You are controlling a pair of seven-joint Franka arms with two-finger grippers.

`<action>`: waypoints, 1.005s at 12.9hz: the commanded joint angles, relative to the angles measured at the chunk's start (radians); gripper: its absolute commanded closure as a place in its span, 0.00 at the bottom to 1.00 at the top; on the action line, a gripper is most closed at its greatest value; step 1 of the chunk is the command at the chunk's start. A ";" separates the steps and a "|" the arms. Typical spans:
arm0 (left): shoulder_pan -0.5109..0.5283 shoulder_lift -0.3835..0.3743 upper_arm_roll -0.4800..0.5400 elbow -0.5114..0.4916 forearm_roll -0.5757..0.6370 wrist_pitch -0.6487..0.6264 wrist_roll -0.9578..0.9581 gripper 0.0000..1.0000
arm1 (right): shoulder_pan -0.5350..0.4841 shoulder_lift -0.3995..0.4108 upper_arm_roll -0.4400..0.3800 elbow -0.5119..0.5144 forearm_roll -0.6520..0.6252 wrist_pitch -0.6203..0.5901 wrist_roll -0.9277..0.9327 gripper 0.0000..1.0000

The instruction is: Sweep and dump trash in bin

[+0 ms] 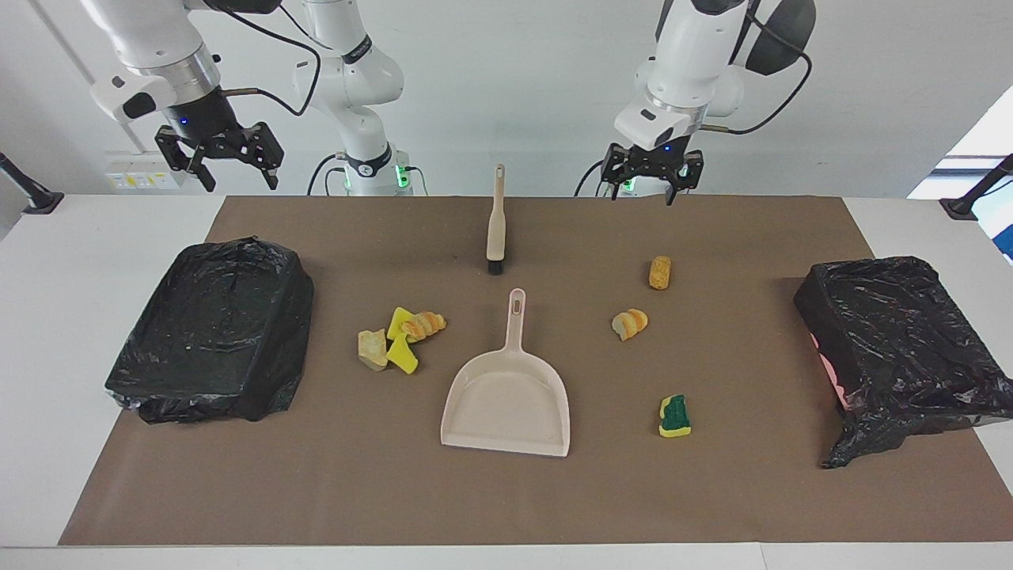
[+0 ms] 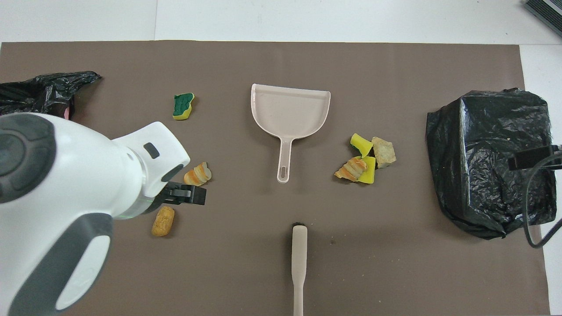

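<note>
The wide scoop of the dustpan spreads far beyond the span of my fingers. My right gripper will next grab the beige dustpan (image 2: 290,109) by its narrow handle (image 2: 284,160).
The beige dustpan (image 1: 506,396) (image 2: 290,109) lies flat mid-mat, its handle pointing toward the robots. The beige brush (image 1: 496,229) (image 2: 299,267) lies nearer to the robots, bristles toward the dustpan. A cluster of yellow sponge and bread scraps (image 1: 400,336) (image 2: 364,160) lies beside the pan toward the right arm's end. A bread piece (image 1: 630,323) (image 2: 197,174), an orange chunk (image 1: 660,272) (image 2: 163,221) and a green-yellow sponge (image 1: 674,416) (image 2: 183,105) lie toward the left arm's end. My left gripper (image 1: 643,190) (image 2: 189,195) hangs open and empty over the mat, well in from its edges. My right gripper (image 1: 237,180) hangs open and empty, waiting.
A bin lined with a black bag (image 1: 214,328) (image 2: 491,162) sits at the right arm's end of the brown mat (image 1: 712,491). A second black-bagged bin (image 1: 894,340) (image 2: 39,90) sits at the left arm's end.
</note>
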 commanded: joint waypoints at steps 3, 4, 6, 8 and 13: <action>-0.135 -0.051 0.016 -0.151 -0.009 0.129 -0.124 0.00 | -0.002 0.002 -0.006 0.006 0.024 0.005 -0.013 0.00; -0.173 -0.050 0.016 -0.171 -0.009 0.149 -0.148 0.00 | -0.002 0.002 -0.006 0.006 0.024 0.005 -0.013 0.00; -0.222 -0.045 0.016 -0.208 -0.009 0.195 -0.199 0.00 | -0.002 0.002 -0.006 0.005 0.022 0.005 -0.013 0.00; -0.256 -0.054 0.016 -0.246 -0.009 0.240 -0.243 0.00 | -0.002 0.002 -0.006 0.006 0.024 0.005 -0.013 0.00; -0.365 -0.002 0.013 -0.268 -0.013 0.277 -0.311 0.00 | -0.002 0.002 -0.006 0.006 0.022 0.004 -0.013 0.00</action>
